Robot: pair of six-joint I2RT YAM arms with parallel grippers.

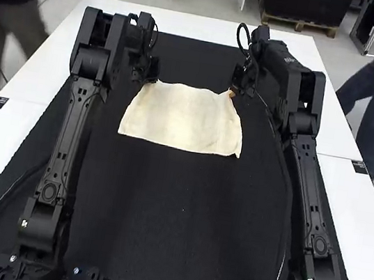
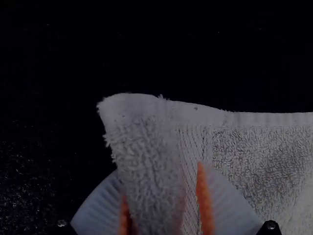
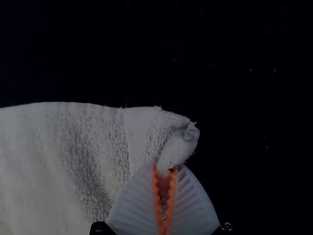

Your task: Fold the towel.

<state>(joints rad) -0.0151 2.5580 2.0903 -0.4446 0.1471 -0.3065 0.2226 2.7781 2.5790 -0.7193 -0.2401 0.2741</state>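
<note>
My left gripper grabs the towel by its curled corner [image 1: 151, 86] next, to then fold the towel's rippled edge over onto its smooth edge [image 1: 179, 147].
A cream towel [image 1: 183, 118] lies spread in a rough rectangle on the black mat, rippled along its far edge. My left gripper [image 1: 147, 76] is at its far left corner. In the left wrist view, my left gripper [image 2: 164, 196] stands open, with a raised strip of the towel [image 2: 146, 161] between its pads and a gap beside one pad. My right gripper [image 1: 236, 91] is at the far right corner. Seen from its wrist, the right gripper [image 3: 165, 171] is shut on the bunched corner of the towel [image 3: 178, 147].
The black mat [image 1: 160, 227] stretches beneath the towel and both arms, with the white table [image 1: 16, 128] around it. Cables run along the arms.
</note>
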